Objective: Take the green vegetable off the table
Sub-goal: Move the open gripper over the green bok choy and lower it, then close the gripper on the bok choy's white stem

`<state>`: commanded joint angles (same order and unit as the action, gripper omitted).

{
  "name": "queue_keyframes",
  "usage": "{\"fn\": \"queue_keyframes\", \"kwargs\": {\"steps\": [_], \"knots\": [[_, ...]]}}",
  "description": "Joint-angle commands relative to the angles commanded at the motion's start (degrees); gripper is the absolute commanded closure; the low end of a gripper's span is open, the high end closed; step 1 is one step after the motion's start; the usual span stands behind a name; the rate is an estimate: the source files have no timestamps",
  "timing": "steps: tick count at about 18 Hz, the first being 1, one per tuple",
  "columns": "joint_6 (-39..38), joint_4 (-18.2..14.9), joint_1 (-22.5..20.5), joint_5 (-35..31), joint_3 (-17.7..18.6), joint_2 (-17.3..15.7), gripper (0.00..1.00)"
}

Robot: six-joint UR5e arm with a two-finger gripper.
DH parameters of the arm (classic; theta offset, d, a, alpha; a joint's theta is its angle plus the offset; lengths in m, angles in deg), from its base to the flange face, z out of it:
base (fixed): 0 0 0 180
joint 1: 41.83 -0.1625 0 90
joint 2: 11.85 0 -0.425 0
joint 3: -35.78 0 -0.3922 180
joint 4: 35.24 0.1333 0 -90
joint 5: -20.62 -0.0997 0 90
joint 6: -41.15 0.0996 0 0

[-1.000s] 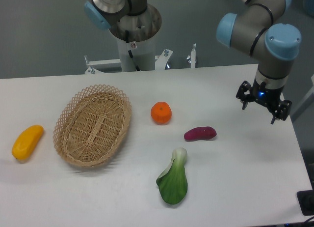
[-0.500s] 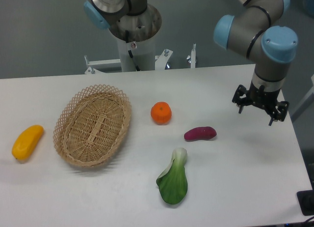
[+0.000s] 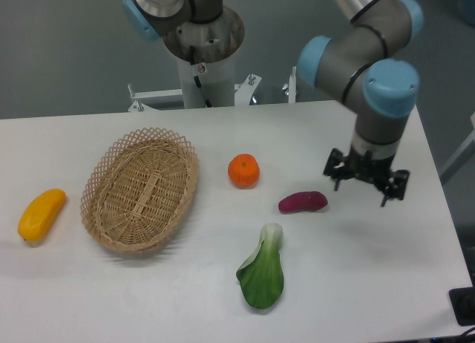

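The green vegetable needs to be picked up from the table, so I will grab it by its pale stem end (image 3: 272, 234) next.
The green vegetable (image 3: 263, 269) lies flat on the white table (image 3: 148, 298) near the front, its pale stem end pointing toward the back and its dark leaf toward the front edge. My gripper (image 3: 361, 188) hangs above the table to the right of the purple sweet potato (image 3: 303, 202), well up and right of the vegetable. Its fingers (image 3: 335, 181) are spread apart, open, with nothing between them.
An orange fruit (image 3: 243, 171) sits at the table's middle. A wicker basket (image 3: 139, 188) lies to the left, and a yellow fruit (image 3: 41, 214) at the far left. The robot's base column (image 3: 204, 53) stands behind the table.
The arm has swung left and slightly forward, carrying the gripper from near the right edge to just right of the sweet potato. Nothing on the table has moved.
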<state>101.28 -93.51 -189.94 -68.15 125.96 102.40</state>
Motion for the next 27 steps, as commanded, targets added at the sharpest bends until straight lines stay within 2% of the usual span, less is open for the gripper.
{"fn": "queue_keyframes", "kwargs": {"steps": [5,14,21,27], "knots": [[-6.60,0.35,4.40,0.09,-0.09,2.37,0.00],[-9.85,0.70,10.03,-0.09,-0.26,7.47,0.00],[-13.63,5.09,11.44,-0.79,0.09,9.32,0.00],[-16.45,8.96,12.76,-5.27,0.09,11.16,0.00]]}}
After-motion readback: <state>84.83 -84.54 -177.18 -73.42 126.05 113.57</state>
